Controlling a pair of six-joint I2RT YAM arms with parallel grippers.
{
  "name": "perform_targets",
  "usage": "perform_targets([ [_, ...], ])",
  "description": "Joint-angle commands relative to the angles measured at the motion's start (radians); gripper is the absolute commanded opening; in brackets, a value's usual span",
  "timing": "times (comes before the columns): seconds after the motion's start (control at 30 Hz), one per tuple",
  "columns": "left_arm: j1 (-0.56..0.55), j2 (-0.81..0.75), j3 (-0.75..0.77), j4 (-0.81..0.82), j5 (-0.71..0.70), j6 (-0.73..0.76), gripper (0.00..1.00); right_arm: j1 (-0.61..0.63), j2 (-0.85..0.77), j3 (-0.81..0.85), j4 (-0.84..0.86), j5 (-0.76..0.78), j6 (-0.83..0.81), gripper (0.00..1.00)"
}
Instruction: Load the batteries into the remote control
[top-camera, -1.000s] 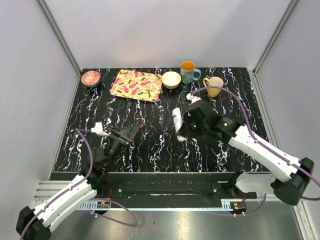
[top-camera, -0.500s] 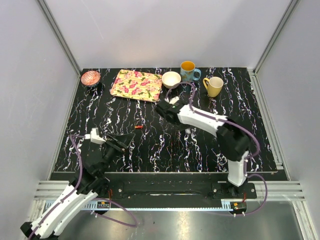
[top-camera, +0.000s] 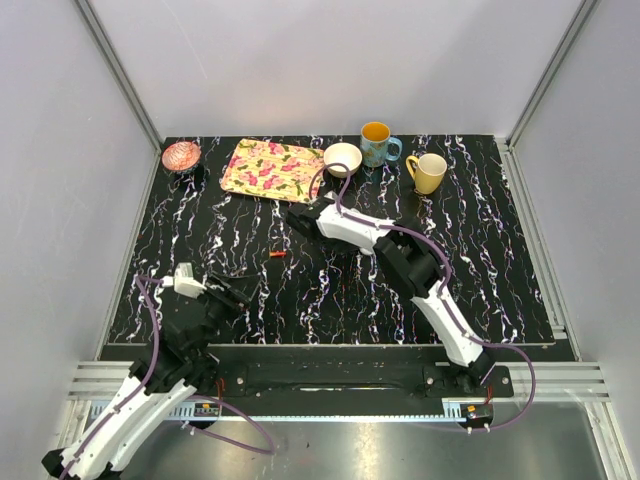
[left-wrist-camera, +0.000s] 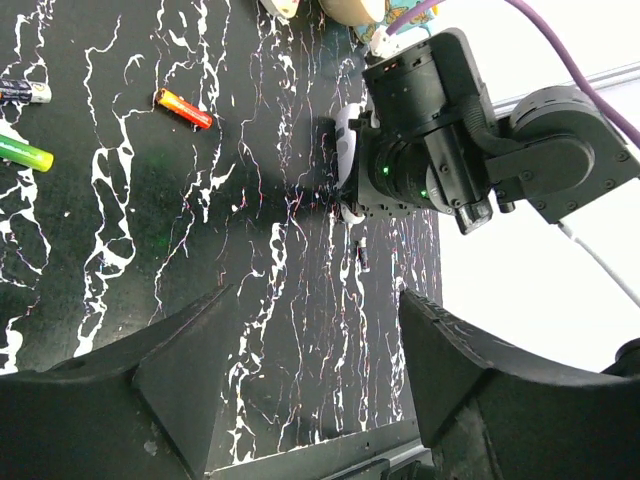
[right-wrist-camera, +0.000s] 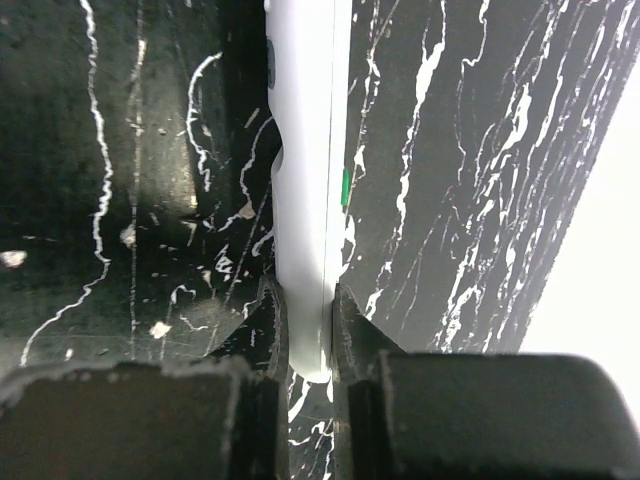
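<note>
I should open my right gripper now, because the white remote control (right-wrist-camera: 308, 180) stands on edge just above flat, empty table and would come to rest there.
My right gripper (right-wrist-camera: 310, 330) is shut on the white remote control (right-wrist-camera: 308, 180), which stands on edge between the fingers just above the black marbled table (top-camera: 480, 260). In the top view the right gripper (top-camera: 300, 217) is stretched to the table's middle, below the tray. The left wrist view shows the remote (left-wrist-camera: 345, 150) against the right gripper's black body. An orange-red battery (top-camera: 277, 254) lies on the table; it also shows in the left wrist view (left-wrist-camera: 183, 108), with a green-yellow battery (left-wrist-camera: 25, 152) and a dark battery (left-wrist-camera: 20, 92) at the left edge. My left gripper (top-camera: 235, 290) is open and empty (left-wrist-camera: 310, 380).
At the back edge stand a pink dish (top-camera: 181, 156), a floral tray (top-camera: 272, 170), a white bowl (top-camera: 343, 159), a blue mug (top-camera: 376, 144) and a yellow mug (top-camera: 429, 172). Grey walls close in both sides.
My right arm has swung left and farther out across the table with the remote in its grip. My left arm has drawn back toward the near left edge.
</note>
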Motion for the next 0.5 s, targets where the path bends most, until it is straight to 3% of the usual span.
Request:
perform_targets([
  [0.0, 0.005, -0.058, 0.054, -0.047, -0.023, -0.001, 0.69, 0.001, 0.035, 0.018, -0.041, -0.001, 0.047, 0.0],
  [0.17, 0.005, -0.099, 0.044, -0.08, -0.028, -0.013, 0.69, 0.016, 0.049, 0.021, -0.003, -0.131, 0.033, 0.0],
  [0.3, 0.005, -0.127, 0.046, -0.096, -0.03, -0.008, 0.69, 0.05, 0.073, 0.059, -0.001, -0.193, 0.029, 0.21],
  [0.33, 0.005, -0.127, 0.044, -0.097, -0.028, -0.007, 0.69, 0.062, 0.079, 0.064, -0.001, -0.208, 0.027, 0.34],
  [0.47, 0.005, -0.127, 0.052, -0.108, -0.023, -0.004, 0.69, 0.073, 0.064, 0.066, 0.016, -0.242, 0.036, 0.58],
])
